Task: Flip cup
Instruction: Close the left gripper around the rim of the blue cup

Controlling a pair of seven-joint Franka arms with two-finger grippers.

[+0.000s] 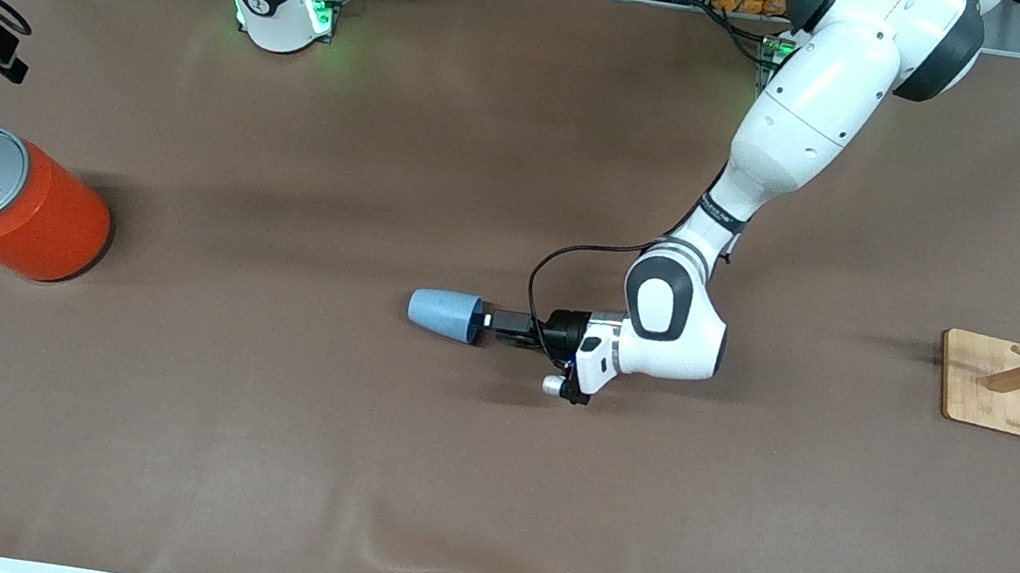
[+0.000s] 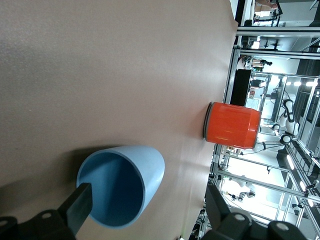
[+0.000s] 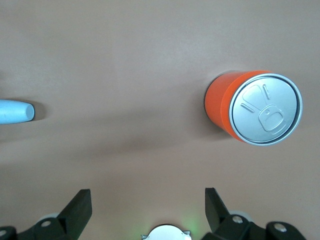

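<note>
My fingers end short of the cup's dark-blue inside, so my left gripper would miss the cup if it closed now. I should first move about 4 cm toward the cup's opening and about 1 cm down.
The light-blue cup [image 1: 443,313] lies on its side on the brown table mat near the middle, with its wide rim turned toward the left arm's end. My left gripper [image 1: 487,321] is low at that rim and open. In the left wrist view the cup's dark-blue inside [image 2: 112,195] faces the camera. One finger [image 2: 80,207] overlaps the rim's edge and the other finger [image 2: 220,210] stands well apart from the cup. My right gripper [image 3: 147,210] is open and empty, high over the table. Its view shows the cup's narrow end [image 3: 15,111].
A large orange can [image 1: 25,214] with a grey lid stands at the right arm's end, also in the left wrist view [image 2: 232,125] and the right wrist view [image 3: 252,107]. A wooden rack on a square base [image 1: 996,384] stands at the left arm's end.
</note>
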